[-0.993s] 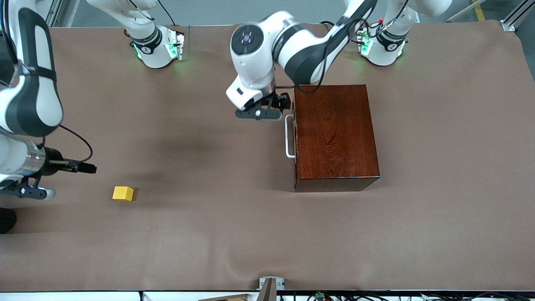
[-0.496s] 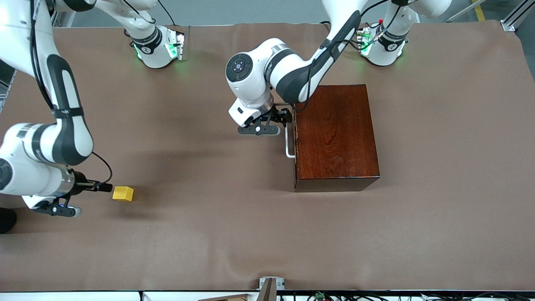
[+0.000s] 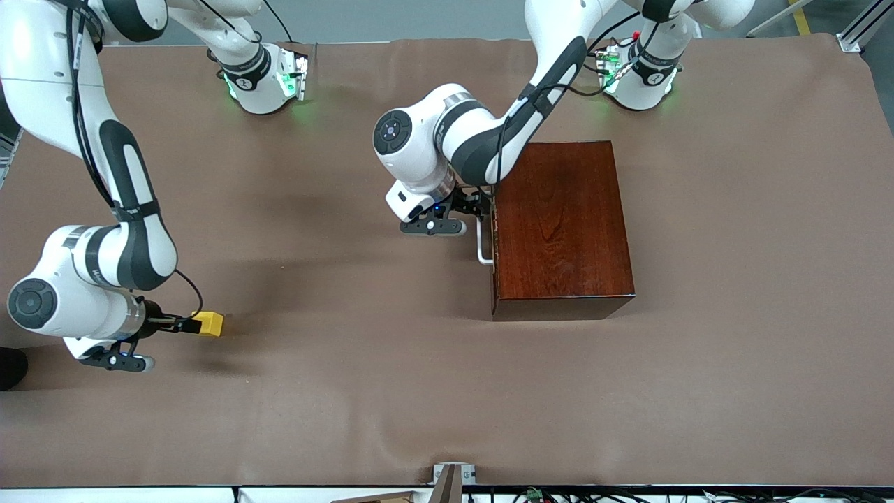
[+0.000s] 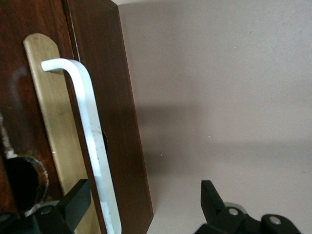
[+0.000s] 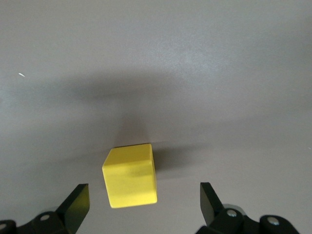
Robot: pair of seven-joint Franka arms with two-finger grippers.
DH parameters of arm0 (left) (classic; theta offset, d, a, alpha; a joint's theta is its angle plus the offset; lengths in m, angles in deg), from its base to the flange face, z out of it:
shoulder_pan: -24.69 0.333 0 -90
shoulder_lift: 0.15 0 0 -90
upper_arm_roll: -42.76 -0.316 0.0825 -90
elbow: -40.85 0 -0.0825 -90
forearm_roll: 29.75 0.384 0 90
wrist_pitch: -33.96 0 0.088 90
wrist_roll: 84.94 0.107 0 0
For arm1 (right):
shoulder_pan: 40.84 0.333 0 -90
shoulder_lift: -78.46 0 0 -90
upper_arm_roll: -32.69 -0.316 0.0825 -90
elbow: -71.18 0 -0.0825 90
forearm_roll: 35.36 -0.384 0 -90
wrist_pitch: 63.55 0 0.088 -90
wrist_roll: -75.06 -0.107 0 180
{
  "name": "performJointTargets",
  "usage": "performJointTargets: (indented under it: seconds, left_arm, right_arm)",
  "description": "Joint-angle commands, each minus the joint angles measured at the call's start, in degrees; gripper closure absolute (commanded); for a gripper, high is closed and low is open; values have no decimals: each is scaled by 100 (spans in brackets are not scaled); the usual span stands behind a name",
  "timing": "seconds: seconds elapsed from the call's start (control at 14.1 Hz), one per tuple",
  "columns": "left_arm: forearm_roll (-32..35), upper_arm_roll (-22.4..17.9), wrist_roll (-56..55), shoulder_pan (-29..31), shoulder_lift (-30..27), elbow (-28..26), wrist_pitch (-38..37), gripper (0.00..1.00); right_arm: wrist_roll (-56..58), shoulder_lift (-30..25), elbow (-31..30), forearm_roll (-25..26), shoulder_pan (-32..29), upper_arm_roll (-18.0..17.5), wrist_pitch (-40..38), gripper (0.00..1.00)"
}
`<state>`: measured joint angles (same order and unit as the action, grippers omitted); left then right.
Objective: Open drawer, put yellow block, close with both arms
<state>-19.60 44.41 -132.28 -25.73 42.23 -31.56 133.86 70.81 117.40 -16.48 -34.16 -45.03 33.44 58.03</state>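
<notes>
I will put the block into the drawer [image 3: 494, 243], so next I will grab the yellow block [image 3: 211, 323] by two opposite sides with my right gripper.
The dark reddish-brown wooden box [image 3: 562, 223] stands toward the left arm's end of the table. Its drawer [image 4: 29, 112] is shut, with the white handle [image 3: 481, 244] facing the right arm's end. My left gripper [image 3: 480, 208] is at that handle, open. In the left wrist view the handle [image 4: 90, 146] runs between the fingers [image 4: 75, 200], close to one of them and untouched by the other. The yellow block [image 3: 211, 323] lies on the cloth. My right gripper [image 3: 187, 325] is low beside it and open; the block [image 5: 130, 175] lies just beyond the fingertips [image 5: 210, 200], ungripped.
A brown cloth [image 3: 391, 391] covers the whole table. The two green-lit arm bases [image 3: 269, 77] [image 3: 632, 77] stand along the edge farthest from the front camera. A small metal bracket [image 3: 452, 475] sits at the nearest edge.
My right arm has swung in and lowered until its open fingers are near the yellow block. My left gripper has moved down along the box front onto the handle.
</notes>
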Motion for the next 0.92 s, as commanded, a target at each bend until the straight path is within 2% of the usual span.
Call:
performJointTargets:
  seconds: [0.0,0.14,0.21,0.71,0.85]
  left_arm:
    - [145,-77,-160,-73,104,78,-67,0]
    - [267,-77,-205,-73,201,87,-40,0]
    - [338,-77,-249,-82,218,96,-23,0]
    - [277,-16,-908,-126,245,122,846,0]
    - [137,-7,-1074,-126,298,122,1127,0]
  right_arm:
    - [-14,53,-267,-23,22,-85,407,0]
    - [-23,-17,-855,-14,111,-76,1189,0]
    - [-23,-17,-962,-14,120,-76,1358,0]
    - [-32,18,-990,-14,67,-84,1368,2]
    - [-32,0,-990,-14,67,-84,1333,27]
